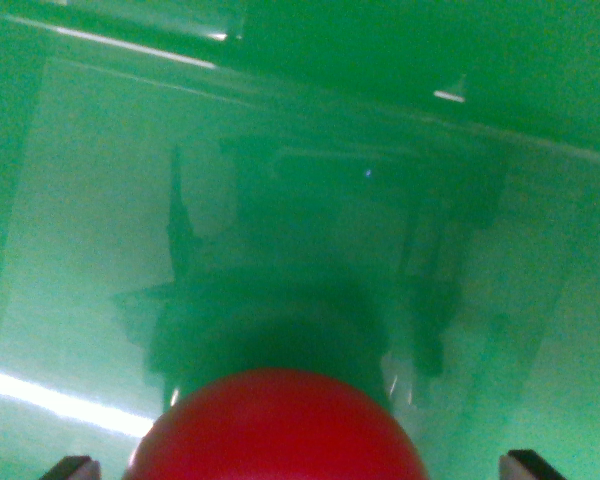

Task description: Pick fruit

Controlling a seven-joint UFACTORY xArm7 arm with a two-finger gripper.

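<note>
My gripper needs to grab the fruit's smooth rounded sides next, to pick the red fruit (pixel 280 425) from the glossy green floor.
A smooth red round fruit (pixel 280 425), perhaps an apple or tomato, fills the bottom middle of the wrist view and is cut off by the lower edge. My gripper (pixel 305 466) is open, and only its two dark fingertips (pixel 72 466) show, in the bottom corners. They stand on either side of the fruit with a small gap on the left and a wider one on the right. The fruit rests on a glossy green floor (pixel 100 250).
The green floor mirrors a dark blurred reflection of the arm (pixel 320 230) in the middle of the view. A green wall (pixel 430 50) or raised edge runs slanting across the top. Bright light streaks lie at the lower left.
</note>
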